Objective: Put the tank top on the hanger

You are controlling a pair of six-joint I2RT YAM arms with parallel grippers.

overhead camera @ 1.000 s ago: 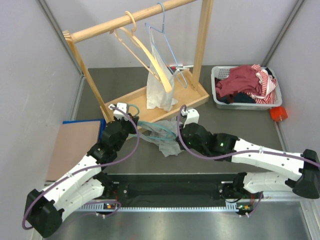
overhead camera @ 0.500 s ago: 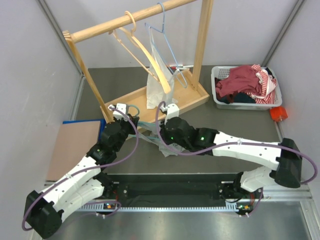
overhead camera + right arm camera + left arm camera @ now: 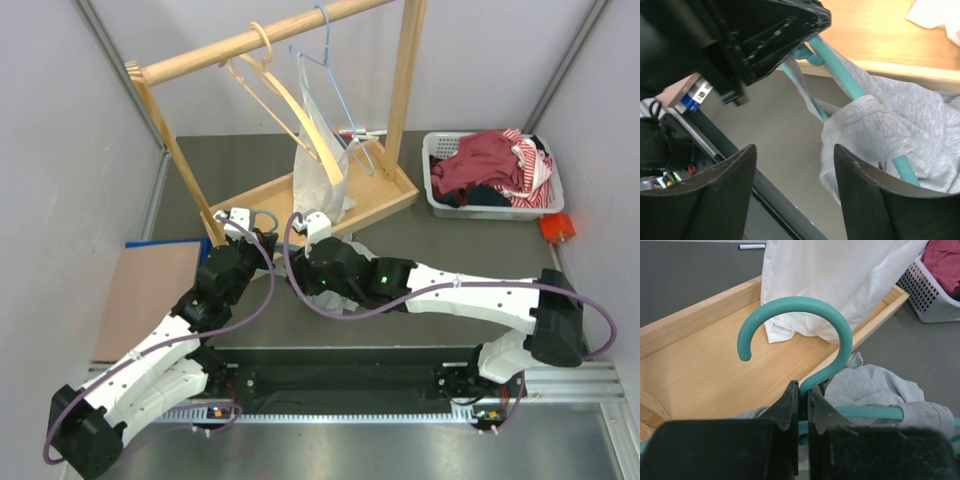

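Note:
I should grip the teal hanger's arm through the tank top's grey fabric with my right gripper, so both stay together and the hook stays free to hang.
The teal hanger's hook (image 3: 795, 302) curls up over the wooden tray, and my left gripper (image 3: 803, 390) is shut on its neck. The grey tank top (image 3: 875, 385) is bunched over the hanger's right arm. In the right wrist view, a teal hanger arm (image 3: 840, 75) runs through the tank top's grey fabric (image 3: 890, 130). My right gripper (image 3: 795, 150) stands open just left of that fabric, with only bare table between its fingers. From above, the right arm (image 3: 350, 270) covers most of the garment, close beside the left gripper (image 3: 262, 240).
A wooden rack with a tray base (image 3: 270, 200) stands behind, holding a pale wooden hanger (image 3: 290, 105), a light blue wire hanger (image 3: 335, 85) and a white cloth garment (image 3: 322, 180). A basket (image 3: 445, 205) of red clothes sits far right. A pink board (image 3: 150, 295) lies left.
My right arm has swung left across the garment until it is next to the left gripper, and its jaws have gone from shut to open. The left arm has held still.

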